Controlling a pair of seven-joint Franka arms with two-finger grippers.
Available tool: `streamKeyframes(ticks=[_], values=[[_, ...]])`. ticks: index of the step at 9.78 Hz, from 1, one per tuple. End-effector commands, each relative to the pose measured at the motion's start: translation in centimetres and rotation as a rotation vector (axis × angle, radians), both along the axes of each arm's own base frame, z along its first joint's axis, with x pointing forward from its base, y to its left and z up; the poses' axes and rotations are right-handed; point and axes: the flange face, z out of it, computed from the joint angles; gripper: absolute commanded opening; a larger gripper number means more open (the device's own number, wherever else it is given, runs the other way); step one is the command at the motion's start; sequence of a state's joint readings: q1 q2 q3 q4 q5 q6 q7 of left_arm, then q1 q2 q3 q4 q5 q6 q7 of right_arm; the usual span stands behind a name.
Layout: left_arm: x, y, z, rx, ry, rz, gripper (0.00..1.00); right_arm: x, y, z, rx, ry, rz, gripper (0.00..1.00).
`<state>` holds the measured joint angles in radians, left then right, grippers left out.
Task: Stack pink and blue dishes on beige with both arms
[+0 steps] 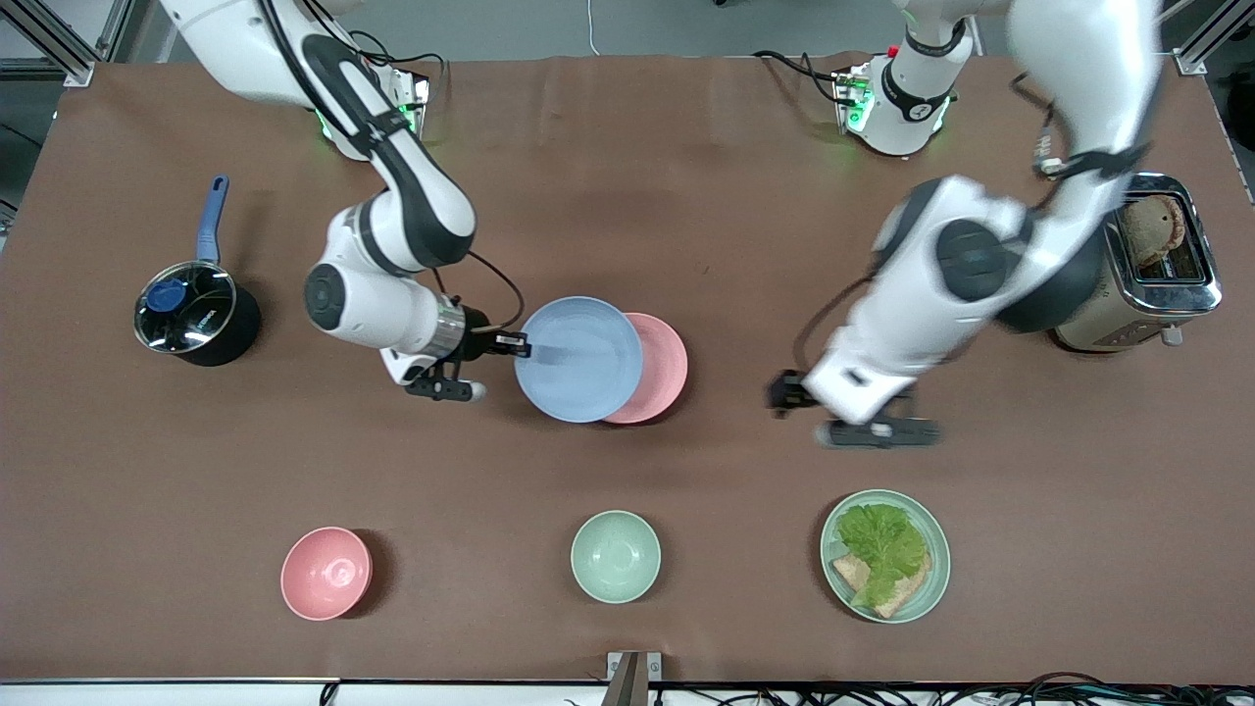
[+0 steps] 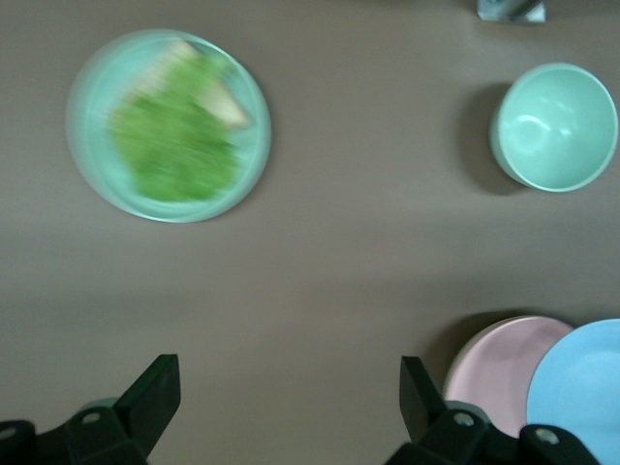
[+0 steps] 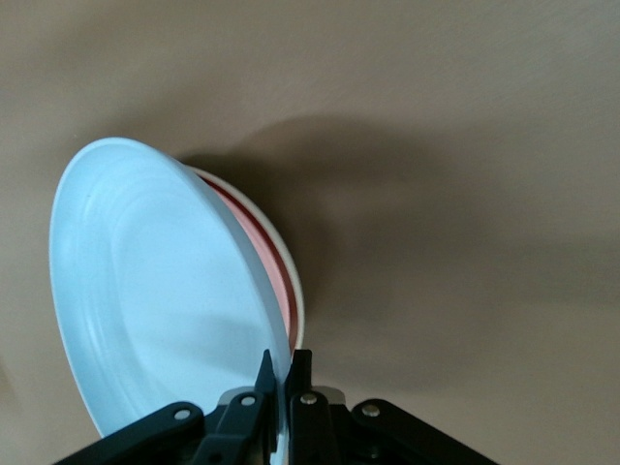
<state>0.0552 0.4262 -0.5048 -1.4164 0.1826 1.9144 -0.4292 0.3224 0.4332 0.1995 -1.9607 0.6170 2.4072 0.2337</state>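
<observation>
My right gripper should move the light blue plate [image 1: 578, 358] toward the middle of the pink plate [image 1: 662, 368] before it opens. The light blue plate is still tilted and hangs short of the pink plate's middle.
The light blue plate [image 1: 578, 358] [image 3: 155, 291] is held tilted by its rim, my right gripper [image 1: 510, 343] [image 3: 288, 373] shut on the edge toward the right arm's end. It partly covers the pale pink plate [image 1: 662, 368] [image 3: 278, 263], which lies under it. In the right wrist view a cream-beige rim [image 3: 296, 305] shows beneath the pink plate; the front view hides the beige plate. My left gripper [image 1: 789, 392] [image 2: 289, 397] hangs open and holds nothing, over bare table between the plates and the lettuce plate. The left wrist view also catches the pink plate [image 2: 499, 373] and blue plate [image 2: 586, 387].
Near the front camera stand a deep pink bowl [image 1: 326, 574], a mint-green bowl [image 1: 616, 556] [image 2: 555, 126] and a mint plate [image 1: 939, 559] [image 2: 254, 126] with lettuce and bread. A lidded pot [image 1: 191, 314] sits at the right arm's end, a toaster [image 1: 1162, 260] at the left arm's end.
</observation>
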Motion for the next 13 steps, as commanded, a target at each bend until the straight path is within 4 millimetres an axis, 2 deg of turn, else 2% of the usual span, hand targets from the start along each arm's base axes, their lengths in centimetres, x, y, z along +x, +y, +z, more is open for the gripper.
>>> streamKeyframes(ticks=[1, 2, 3, 4, 5, 6, 7, 8, 9, 11, 12, 13], values=[[0.2, 5.3, 4.1, 0.067, 0.007, 0.022, 1.00, -1.7, 3.3, -0.9, 0.025, -0.014, -0.020, 0.03], [-0.4, 8.8, 7.2, 0.089, -0.017, 0.019, 1.00, -2.1, 3.7, -1.4, 0.021, -0.010, -0.013, 0.04], [-1.6, 10.8, 9.2, 0.120, 0.000, 0.011, 1.00, -2.4, 4.4, -1.7, 0.017, -0.029, -0.012, 0.04], [-2.8, 12.4, 11.6, 0.134, -0.005, 0.031, 1.00, -2.9, 4.7, -2.7, 0.008, -0.037, -0.015, 0.04], [-3.8, 14.0, 13.1, 0.151, 0.005, 0.021, 1.00, -2.7, 4.1, -2.9, 0.005, -0.034, -0.020, 0.04], [-5.6, 14.9, 15.6, 0.161, 0.002, -0.014, 1.00, -2.6, 4.0, -2.9, 0.004, -0.037, -0.020, 0.04], [-6.8, 15.4, 16.8, 0.160, 0.007, -0.020, 1.00, -2.7, 4.0, -3.4, 0.000, -0.034, -0.021, 0.05], [-7.5, 16.2, 17.2, 0.130, 0.036, -0.047, 1.00, -2.8, 4.1, -3.7, -0.002, -0.031, -0.019, 0.07], [-8.7, 18.3, 18.8, 0.134, 0.020, -0.062, 1.00, -2.9, 4.1, -4.2, -0.005, -0.026, -0.018, 0.20], [-12.0, 18.4, 17.9, 0.079, 0.072, -0.067, 1.00, -2.9, 4.2, -4.6, -0.009, -0.037, -0.023, 0.27], [-13.5, 18.5, 17.7, 0.069, 0.083, -0.066, 1.00, -2.9, 4.2, -4.6, -0.008, -0.037, -0.023, 0.39], [-14.2, 18.3, 17.5, 0.065, 0.090, -0.055, 1.00, -2.6, 3.9, -4.4, -0.007, -0.038, -0.030, 0.62]])
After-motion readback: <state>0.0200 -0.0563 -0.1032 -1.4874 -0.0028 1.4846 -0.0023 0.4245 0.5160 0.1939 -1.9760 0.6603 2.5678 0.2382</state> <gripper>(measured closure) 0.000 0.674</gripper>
